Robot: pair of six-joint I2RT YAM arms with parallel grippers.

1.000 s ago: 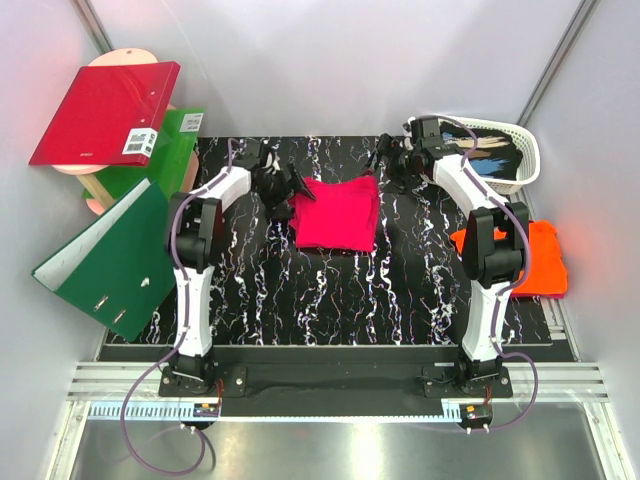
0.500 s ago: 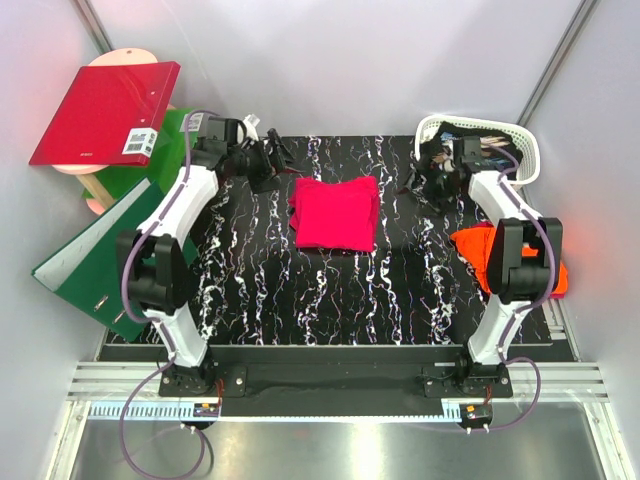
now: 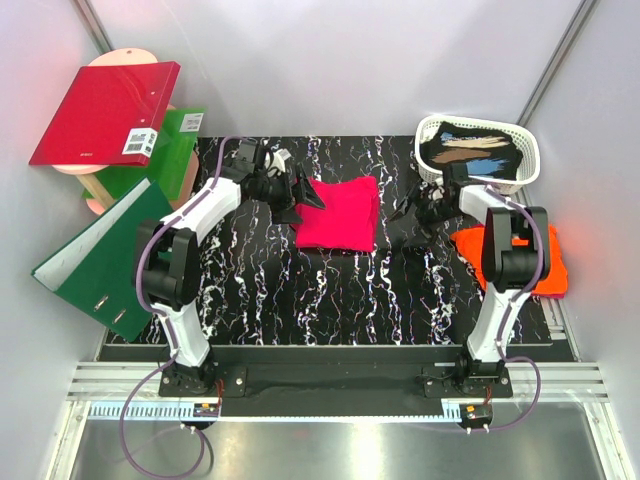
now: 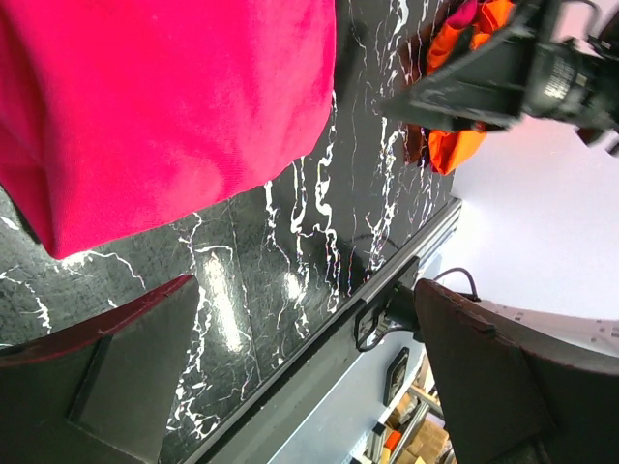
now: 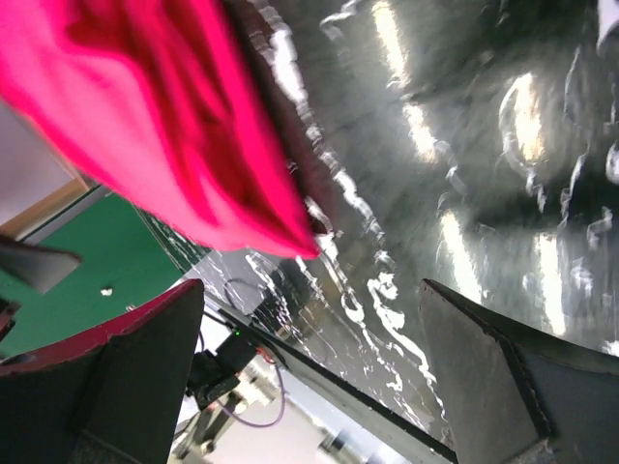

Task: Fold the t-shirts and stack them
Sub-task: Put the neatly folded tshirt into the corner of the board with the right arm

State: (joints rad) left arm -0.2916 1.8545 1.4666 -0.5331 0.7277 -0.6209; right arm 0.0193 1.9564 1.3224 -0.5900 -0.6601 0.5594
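Next, my right gripper grabs the folded magenta-pink t-shirt by its side edge facing the orange t-shirt [image 3: 548, 258] to drag the t-shirt onto the stack.
The magenta-pink t-shirt [image 3: 336, 212] lies folded in a rectangle at the middle back of the black marbled table [image 3: 330, 290]. It fills the upper left of the left wrist view [image 4: 164, 106] and shows blurred in the right wrist view [image 5: 145, 106]. The orange t-shirt [image 3: 548, 258] lies at the right table edge, partly behind the right arm, and shows in the left wrist view [image 4: 455, 145]. My left gripper [image 3: 300, 196] [image 4: 309, 377] is open and empty at the pink shirt's left edge. My right gripper [image 3: 412, 208] [image 5: 309, 377] is open and empty, low over the table between the two shirts.
A white basket [image 3: 480, 150] with dark contents stands at the back right. A red ring binder [image 3: 105, 112] rests on a wooden stool at the back left. Green binders [image 3: 110, 260] lean beside the table's left edge.
My left gripper has risen at the pink shirt's left edge. My right gripper has come from the pink shirt's back right corner to the table between the shirts.
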